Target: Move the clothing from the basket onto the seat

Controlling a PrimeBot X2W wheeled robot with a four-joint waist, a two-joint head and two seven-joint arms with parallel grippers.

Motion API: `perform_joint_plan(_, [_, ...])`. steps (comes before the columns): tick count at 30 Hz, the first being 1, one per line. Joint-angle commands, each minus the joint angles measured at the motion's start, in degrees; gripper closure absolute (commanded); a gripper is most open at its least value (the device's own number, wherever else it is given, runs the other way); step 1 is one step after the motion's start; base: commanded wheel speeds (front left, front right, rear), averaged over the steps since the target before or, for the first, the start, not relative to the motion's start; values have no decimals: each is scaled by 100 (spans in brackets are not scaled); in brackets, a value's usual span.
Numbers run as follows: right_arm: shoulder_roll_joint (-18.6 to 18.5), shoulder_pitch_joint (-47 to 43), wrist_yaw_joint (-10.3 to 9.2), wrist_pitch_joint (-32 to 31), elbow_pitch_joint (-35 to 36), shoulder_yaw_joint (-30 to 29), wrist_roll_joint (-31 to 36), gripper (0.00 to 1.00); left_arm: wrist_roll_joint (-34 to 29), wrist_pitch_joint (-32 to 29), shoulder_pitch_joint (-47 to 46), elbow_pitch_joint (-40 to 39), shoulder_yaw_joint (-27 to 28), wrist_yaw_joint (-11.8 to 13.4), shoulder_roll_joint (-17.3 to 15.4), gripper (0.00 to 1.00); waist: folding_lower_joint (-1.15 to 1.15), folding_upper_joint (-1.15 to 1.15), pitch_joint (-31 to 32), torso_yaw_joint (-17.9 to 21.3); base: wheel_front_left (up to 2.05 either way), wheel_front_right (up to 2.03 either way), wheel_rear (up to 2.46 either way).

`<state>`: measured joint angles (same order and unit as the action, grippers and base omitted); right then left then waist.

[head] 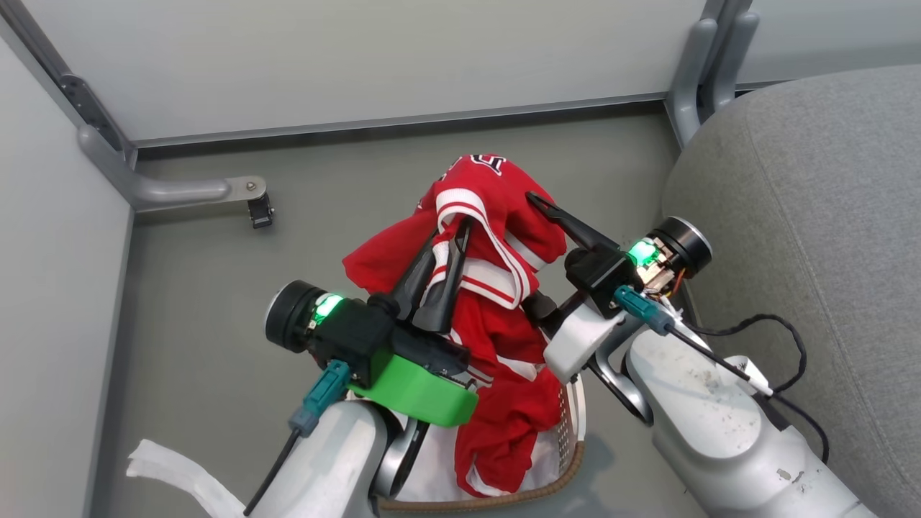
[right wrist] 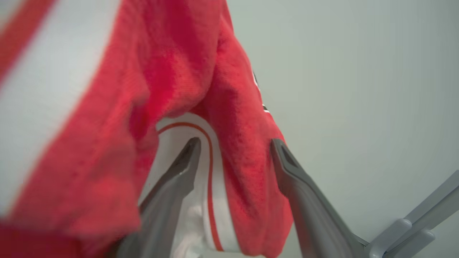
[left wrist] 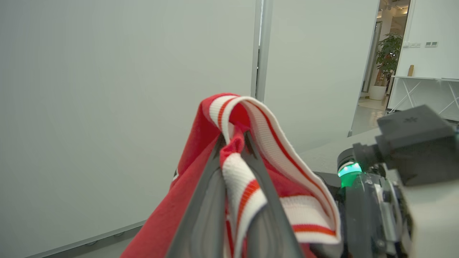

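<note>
The right gripper grips the clothing by its hanging fold (head: 540,220) next, to carry the clothing onto the seat (head: 813,216).
The clothing (head: 496,191), a red garment with white-striped trim, hangs lifted above the basket (head: 557,476), and its lower end still droops inside the brown rim. My left gripper (head: 452,234) is shut on a band of the trim, seen pinched between the fingers in the left wrist view (left wrist: 233,138). My right gripper (right wrist: 235,140) stands open, with a red fold of the clothing (right wrist: 247,143) hanging between its fingers. One right finger (head: 568,223) lies over the cloth; the other is hidden under it. The grey seat (head: 813,216) lies to the right.
Grey partition walls close off the back and left, with a metal foot bracket (head: 180,191) on the floor and a post (head: 691,79) by the seat's corner. A white strip hangs from my left arm's cable at lower left. A black cable (head: 788,345) loops off my right forearm.
</note>
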<state>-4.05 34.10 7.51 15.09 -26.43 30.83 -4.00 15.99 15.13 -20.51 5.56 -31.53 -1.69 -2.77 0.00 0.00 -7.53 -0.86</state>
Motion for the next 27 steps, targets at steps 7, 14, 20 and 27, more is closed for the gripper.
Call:
perform_joint_plan(7, [60,292,-4,11,-352,16,120,0,95,3,-73,-13,-159,-66,-22,100,0,0,-22,-64,0,0,0])
perform_joint_plan(14, [88,279,-4,11,-561,70,-78,100,115,3,-67,30,-211,-65,-21,100,0,0,-25,-105,0,0,0])
perform_joint_plan(20, [94,219,-4,10,-507,6,-180,100,38,3,-57,48,-130,-15,-21,75,0,0,-38,-55,0,0,0])
perform_joint_plan(27, [79,99,-4,11,-383,-135,-279,100,-38,3,-1,71,-62,4,-22,0,0,0,-82,63,0,0,0])
